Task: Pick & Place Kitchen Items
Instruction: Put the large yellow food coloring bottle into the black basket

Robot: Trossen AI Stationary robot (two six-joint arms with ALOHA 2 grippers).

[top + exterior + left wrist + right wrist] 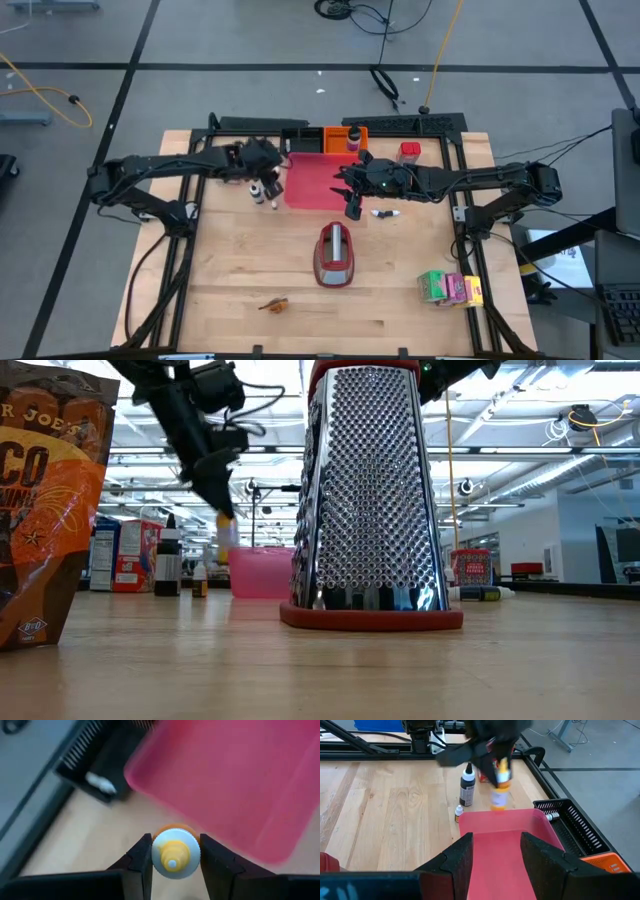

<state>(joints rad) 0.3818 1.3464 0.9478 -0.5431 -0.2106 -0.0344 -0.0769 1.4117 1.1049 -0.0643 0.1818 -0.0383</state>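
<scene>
The yellow-nozzled bottle (175,854) is beside the pink tray, short of the black basket (107,765). It would miss if I opened my left gripper now, so I need to first move the bottle about 17 cm across, over the black basket, and about 2 cm down.
My left gripper (266,168) hangs near the left edge of the pink tray (312,185), shut on a small bottle (500,790) with a yellow nozzle and an orange band. A dark bottle (466,790) and a tiny white bottle (458,812) stand upright on the table just below it. My right gripper (496,852) hovers open over the tray's right part, nothing between its fingers. Cartons (450,288) lie at the near right, an orange-brown piece (275,303) lies near the front edge, and a small white bottle (385,212) lies right of the tray. My left gripper pinches the bottle's white ribbed cap (156,854) between its two fingers, one on each side, with the yellow nozzle (172,856) pointing back up between them. The fingers slant down from above. The bottle hangs below them, roughly upright and clear of the table.
A dark-red and grey grater (335,255) stands in the middle of the table, near side of the tray. A black rack with an orange bin (345,138) and a red carton (408,152) lines the far edge. A seasoning bag (50,510) stands close at the front left.
</scene>
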